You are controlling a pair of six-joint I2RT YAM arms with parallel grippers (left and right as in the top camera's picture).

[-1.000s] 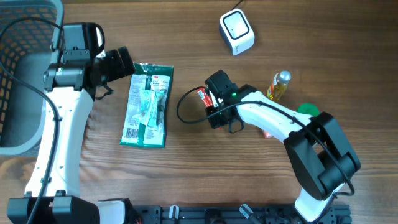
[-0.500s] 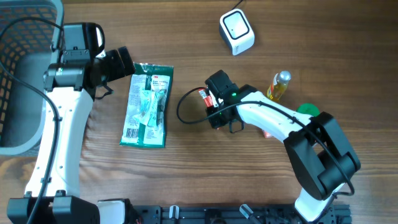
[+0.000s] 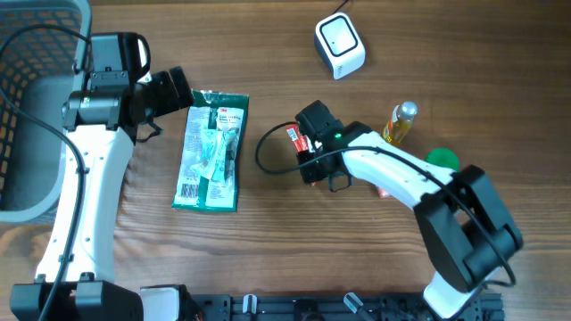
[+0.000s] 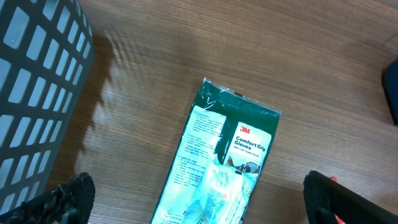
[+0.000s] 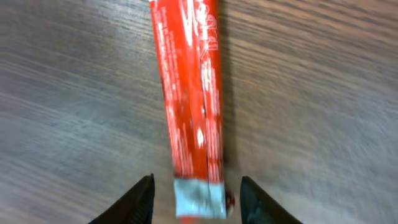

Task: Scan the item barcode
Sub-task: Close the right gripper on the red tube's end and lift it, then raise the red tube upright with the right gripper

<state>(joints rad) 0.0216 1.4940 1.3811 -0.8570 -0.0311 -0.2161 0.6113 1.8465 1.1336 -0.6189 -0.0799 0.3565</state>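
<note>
My right gripper is to grab the red tube by its silver crimped end (image 5: 200,198) next. The red length then stays uncovered, so the tube's barcode can be scanned.
A red tube (image 5: 189,93) with a silver crimped end lies flat on the wooden table. My right gripper (image 5: 196,199) is open around that end, with a gap on each side of it. From overhead the red tube (image 3: 293,136) pokes out beside the right gripper (image 3: 303,148). A green glove packet (image 3: 211,150) lies left of centre. Just above its top edge hovers my left gripper (image 3: 178,89), wide open. In the left wrist view the left gripper (image 4: 202,199) straddles the packet (image 4: 217,168) without touching it. The white scanner (image 3: 339,46) stands at the back.
A grey mesh basket (image 3: 27,107) fills the far left, its wall (image 4: 37,93) close to my left fingers. A yellow bottle (image 3: 401,123) and a green object (image 3: 442,158) lie behind the right arm. A black cable (image 3: 268,156) loops beside the right gripper.
My right gripper has opened from shut and let go of the red tube, which now rests on the table. The left arm has not moved.
</note>
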